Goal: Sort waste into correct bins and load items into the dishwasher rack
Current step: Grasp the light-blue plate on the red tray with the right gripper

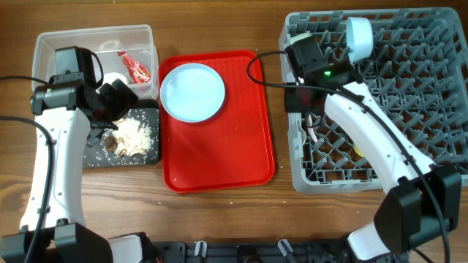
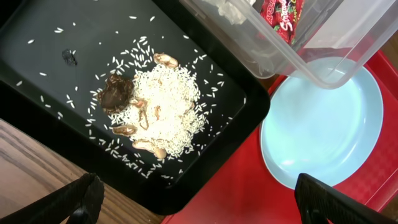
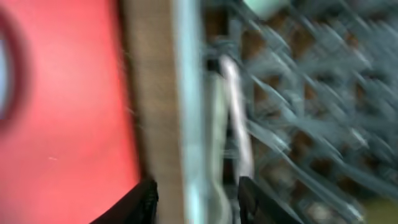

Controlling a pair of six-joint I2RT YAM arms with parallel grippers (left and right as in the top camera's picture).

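Note:
The pale blue plate [image 1: 192,91] should load into the grey rack by its free opposite edge, so next my right gripper needs to grab its rim facing the rack.
Rice and brown food scraps [image 1: 135,135] lie in the black tray [image 1: 150,157]; they also show in the left wrist view [image 2: 161,112]. Behind it the clear tub [image 1: 95,36] holds the red wrapper [image 1: 135,67] and the white tissue [image 1: 113,78]. My left gripper [image 2: 199,199] is open and empty above the black tray. The pale blue plate [image 1: 192,91] lies on the red serving tray [image 1: 227,153]. My right gripper [image 3: 198,202] is open over the left wall of the grey rack [image 1: 409,80], above a white utensil [image 3: 233,106]. The right wrist view is blurred.
A pale bowl [image 1: 358,38] stands on edge at the rack's far side. A bit of yellow [image 1: 358,151] shows low in the rack. Cables run over the table near both arms. Bare wood lies along the table's front edge.

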